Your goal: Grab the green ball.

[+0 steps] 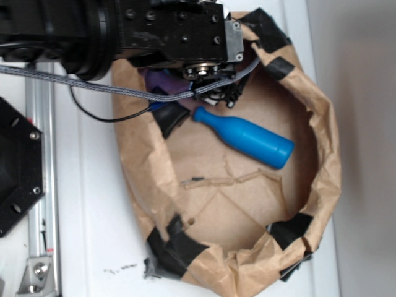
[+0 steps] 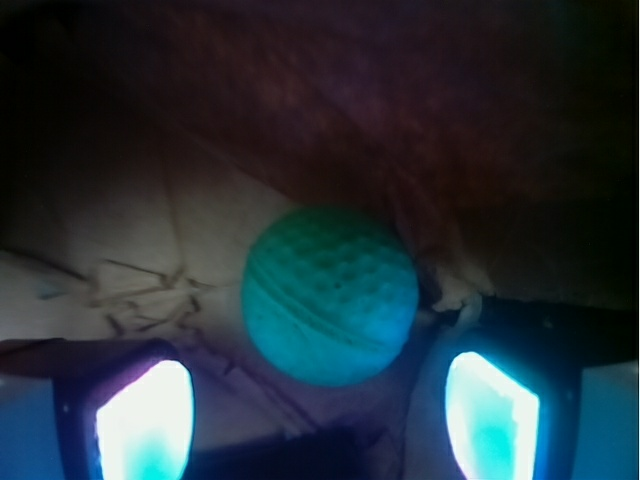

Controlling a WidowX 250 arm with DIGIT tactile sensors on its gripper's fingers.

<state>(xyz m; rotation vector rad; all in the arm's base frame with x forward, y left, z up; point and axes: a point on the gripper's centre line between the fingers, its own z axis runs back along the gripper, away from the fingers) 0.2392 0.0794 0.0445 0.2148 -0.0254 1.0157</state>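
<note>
I need to grab the green ball (image 2: 330,295) by its dimpled round sides next, so my gripper can lift it from the brown paper floor.
The green ball (image 2: 330,295) fills the middle of the wrist view, a mint-green dimpled sphere resting on the brown paper floor close to the paper wall behind it. My gripper (image 2: 318,400) is open, its two glowing pads (image 2: 145,420) standing wide on either side just short of the ball, not touching it. In the exterior view the ball is hidden under the black arm, and the gripper (image 1: 210,86) reaches down at the upper left of the paper nest; its fingers are mostly hidden there.
A blue bottle (image 1: 244,137) lies on its side inside the crumpled brown paper nest (image 1: 325,179), just right of the gripper. Black tape patches (image 1: 176,244) hold the paper rim. A grey braided cable (image 1: 93,86) crosses from the left. A metal rail (image 1: 43,204) runs along the left.
</note>
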